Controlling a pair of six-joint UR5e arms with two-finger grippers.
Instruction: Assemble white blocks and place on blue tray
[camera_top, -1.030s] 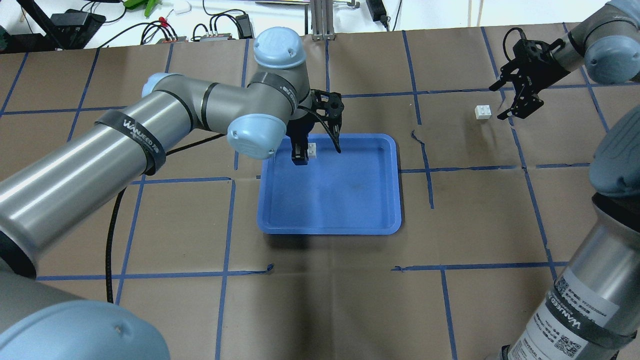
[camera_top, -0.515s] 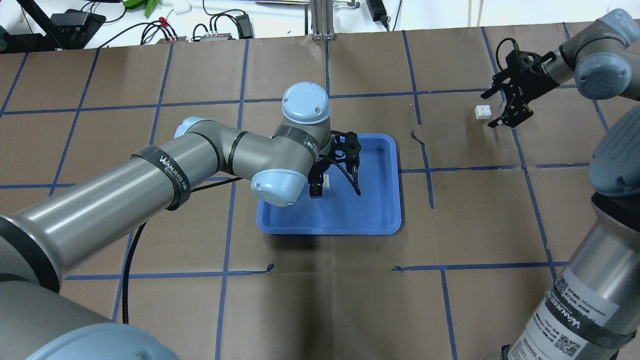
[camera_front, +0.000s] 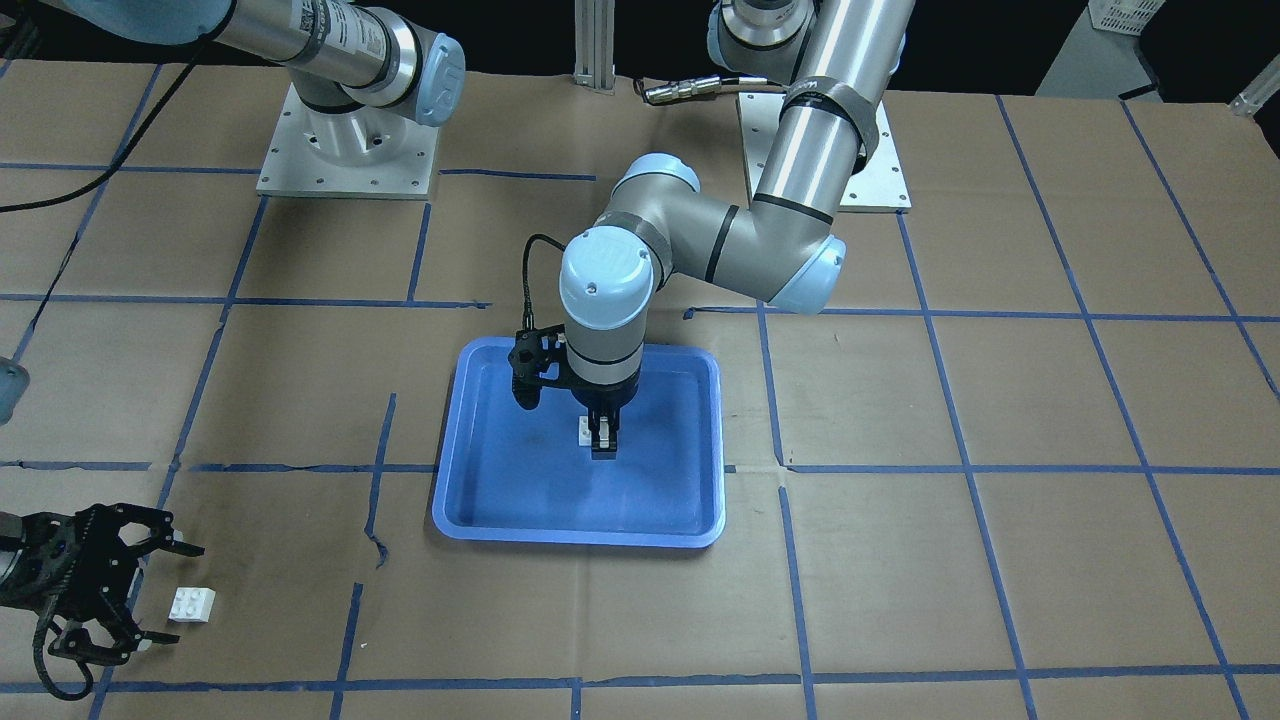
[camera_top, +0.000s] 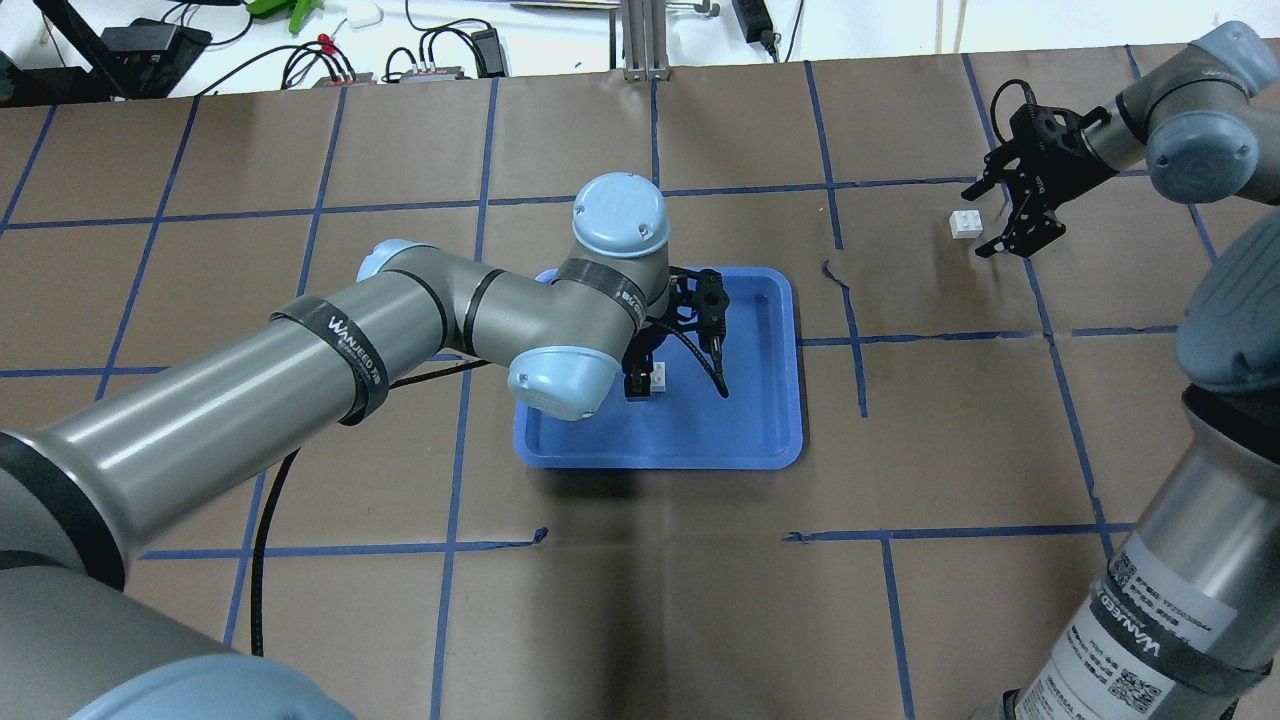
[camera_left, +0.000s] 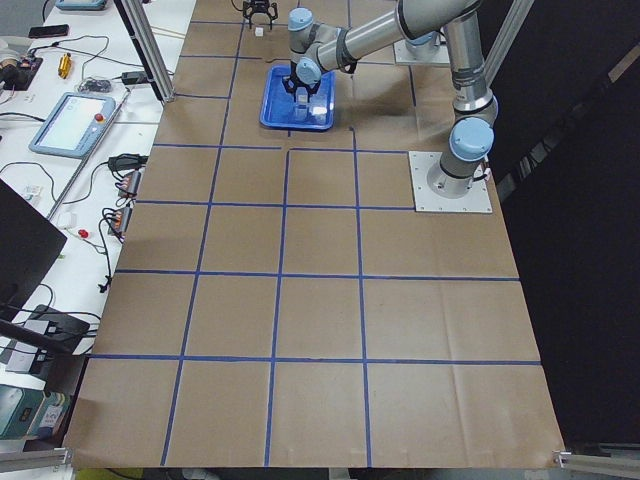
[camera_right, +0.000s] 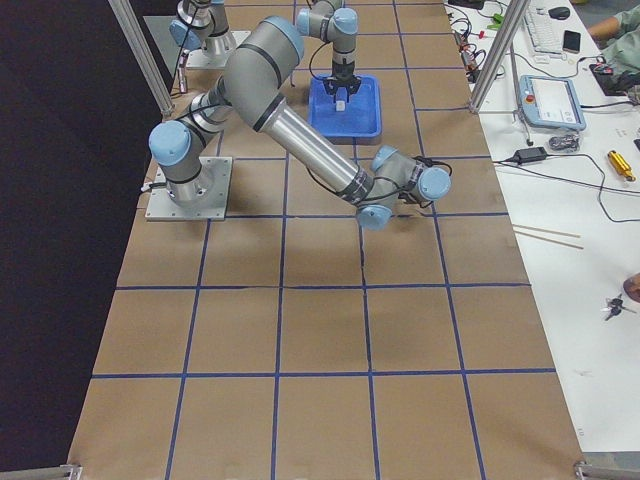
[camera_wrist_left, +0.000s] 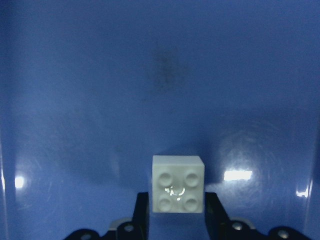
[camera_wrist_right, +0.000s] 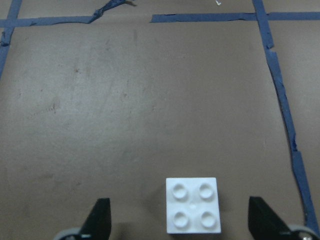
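Observation:
I will next use my right gripper to grab the second white block by its opposite sides, to put the blocks together on the blue tray.
My left gripper (camera_top: 643, 382) is shut on a white block (camera_top: 659, 377) and holds it low over the middle of the blue tray (camera_top: 780, 440). The left wrist view shows this studded block (camera_wrist_left: 178, 191) between the fingers (camera_wrist_left: 216, 216), over the tray floor (camera_wrist_left: 150, 75). The front view shows the same gripper (camera_front: 601, 440), block (camera_front: 583, 431) and tray (camera_front: 460, 520). The second white block (camera_top: 965, 223) lies on the table at the far right. My right gripper (camera_top: 976, 223) is open around it; the right wrist view shows the block (camera_wrist_right: 193, 205) between the spread fingers (camera_wrist_right: 98, 220).
Brown paper with a blue tape grid covers the table (camera_top: 640, 600). Cables and electronics (camera_top: 330, 60) lie beyond the far edge. The left arm's wrist (camera_top: 555, 375) hangs over the tray's left rim. The right arm's base column (camera_top: 1150, 620) stands at the near right.
My left arm carried its white block from the tray's far-left corner toward the tray's middle. My right gripper moved left so that its open fingers sit around the second block.

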